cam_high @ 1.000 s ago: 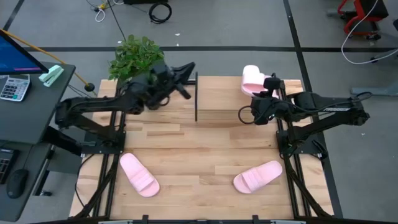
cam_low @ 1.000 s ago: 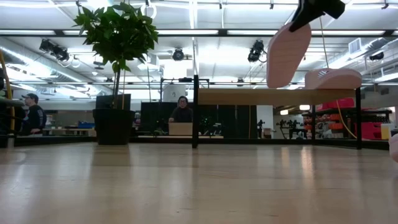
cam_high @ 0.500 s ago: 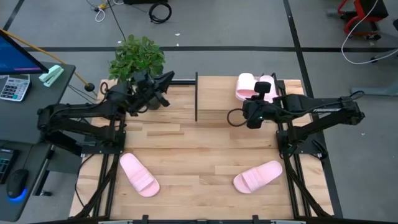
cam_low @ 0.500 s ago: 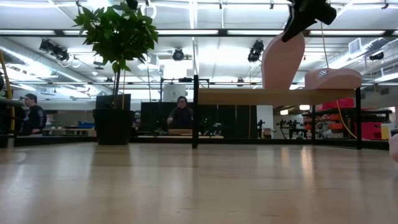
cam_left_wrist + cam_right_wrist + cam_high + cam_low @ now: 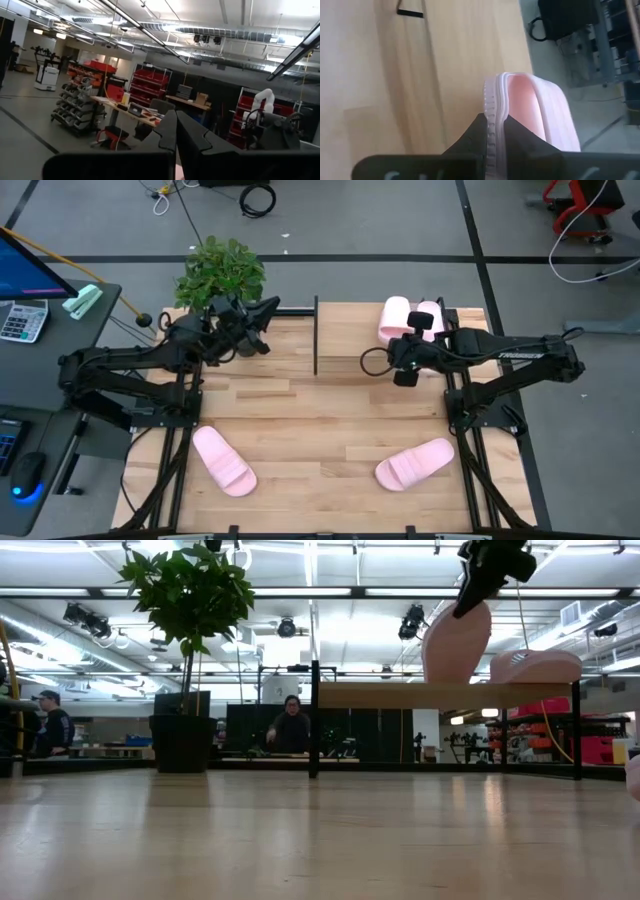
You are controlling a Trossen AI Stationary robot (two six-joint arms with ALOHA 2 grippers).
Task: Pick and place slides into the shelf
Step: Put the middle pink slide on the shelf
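Note:
I should keep holding the pink slide [image 5: 393,320] with my right gripper, and move the gripper about 6 cm down and about 5 cm toward the shelf's front edge, until the slide's sole lies flat. The slide is steeply tilted above the shelf's wood panel [image 5: 350,330] and would tip if I opened now.
My right gripper [image 5: 406,332] is over the shelf [image 5: 350,330], a light wood panel on a thin black frame at the table's far side. It is shut on a pale pink slide [image 5: 396,318], which stands steeply on end in the low view [image 5: 455,640]. A second slide [image 5: 431,314] lies flat on its sole on the shelf top, just to the right of it. Two more slides [image 5: 223,461] [image 5: 414,463] lie on the table near its front edge. My left gripper [image 5: 262,315] is shut and empty, raised beside the plant, fingers [image 5: 176,132] pointing out into the room. My right gripper pinches the slide's ribbed sole rim [image 5: 494,117] between its two fingers [image 5: 479,134], at the slide's upper end [image 5: 470,602]. The fingers come from above, slanting down. The slide hangs steeply below them, its lower end [image 5: 440,678] meeting the shelf's top panel.
A potted plant [image 5: 218,272] stands at the table's far left corner, close to my left arm. The shelf's black upright [image 5: 316,335] marks its left end, with bare panel left of the held slide. A desk with a keyboard [image 5: 22,320] stands off the table's left side. People sit in the room beyond [image 5: 291,723].
My right gripper has carried the slide a little toward the table's left and down, until its lower end reached the shelf top beside the second slide; the slide stays steep. My left gripper drew back from the shelf's left end toward the plant, then held still.

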